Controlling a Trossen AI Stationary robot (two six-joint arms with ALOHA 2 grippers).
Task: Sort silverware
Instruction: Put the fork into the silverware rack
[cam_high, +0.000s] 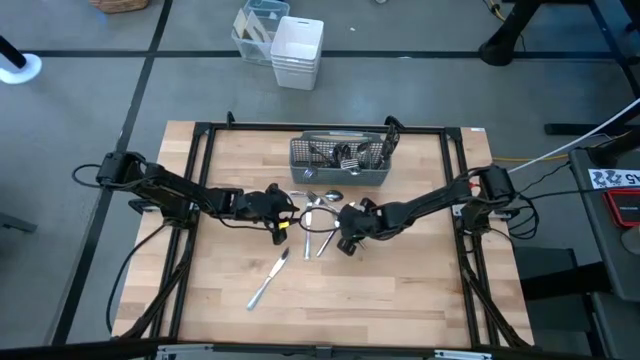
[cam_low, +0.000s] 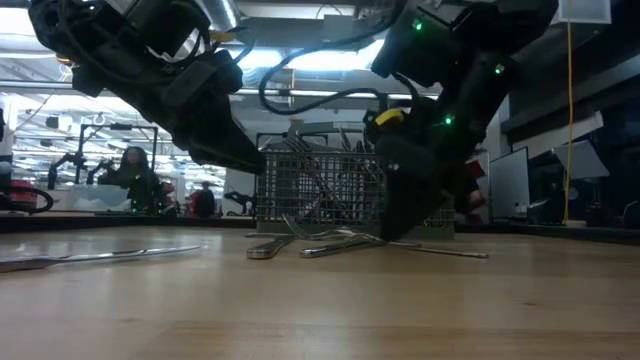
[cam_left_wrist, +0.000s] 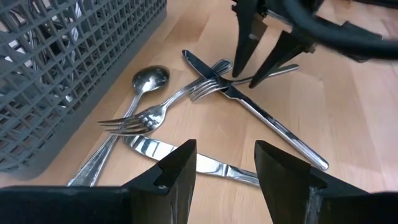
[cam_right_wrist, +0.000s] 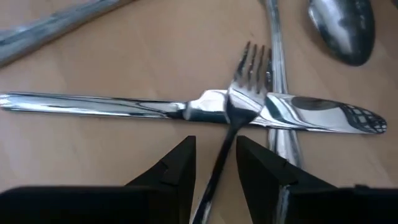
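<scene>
My right gripper grabs the fork on the knife by the narrow neck behind the fork's tines next, to sort it into the grey mesh caddy (cam_high: 340, 160).
A small pile of silverware (cam_high: 320, 205) lies on the wooden table in front of the grey mesh caddy (cam_high: 340, 160). In it are a spoon (cam_left_wrist: 149, 78), two forks (cam_left_wrist: 137, 118) and two knives (cam_left_wrist: 267, 121). One fork (cam_right_wrist: 245, 81) rests its head on a knife (cam_right_wrist: 124, 106). My right gripper (cam_right_wrist: 216, 165) is open and points down, with a finger on either side of that fork's handle (cam_left_wrist: 277, 71), which it does not visibly touch. My left gripper (cam_left_wrist: 224, 168) is open at the pile's left side, well above a knife blade (cam_left_wrist: 155, 149).
A lone knife (cam_high: 268, 280) lies toward the table's near edge, left of centre. The caddy holds several pieces of silverware. A black frame (cam_high: 200, 150) borders the tabletop. White baskets (cam_high: 297, 50) stand on the floor beyond the far edge.
</scene>
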